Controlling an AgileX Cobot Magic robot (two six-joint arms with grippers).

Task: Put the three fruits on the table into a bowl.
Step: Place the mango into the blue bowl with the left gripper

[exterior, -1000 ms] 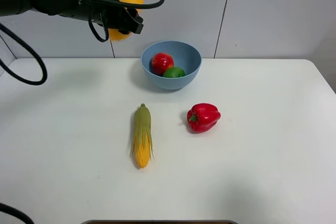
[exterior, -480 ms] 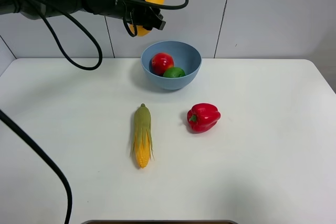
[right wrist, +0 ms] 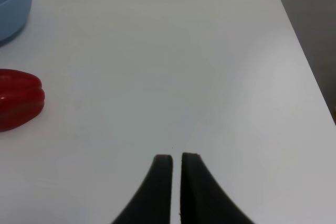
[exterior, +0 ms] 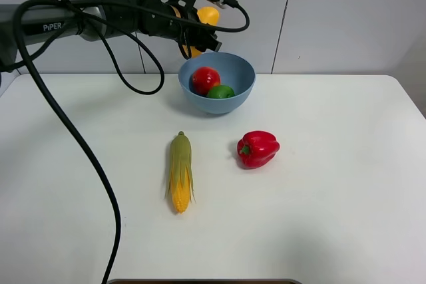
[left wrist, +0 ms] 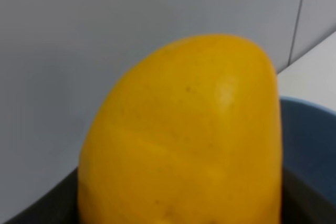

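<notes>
The yellow-orange mango hangs above the light-blue bowl's rim and would drop if released now, so it is too early to let go. My left gripper lowers it into the bowl first.
My left gripper (exterior: 200, 31) is shut on the yellow-orange mango (exterior: 208, 15), held in the air above the left half of the light-blue bowl (exterior: 241, 68). The mango (left wrist: 181, 135) fills the left wrist view, with the bowl's rim (left wrist: 310, 124) behind it. The red pomegranate-like fruit (exterior: 205, 80) and the green lime (exterior: 220, 92) lie inside the bowl. My right gripper (right wrist: 176, 157) is shut and empty over the white table (right wrist: 210, 66); it does not show in the high view.
A corn cob with green husk (exterior: 180, 171) lies in the middle of the table. A red bell pepper (exterior: 257, 148) sits to its right and also shows in the right wrist view (right wrist: 18, 98). The bowl's edge (right wrist: 13, 9) shows there too.
My left arm has carried the mango to the right and slightly down, from left of the bowl to above its left half. Nothing else moved.
</notes>
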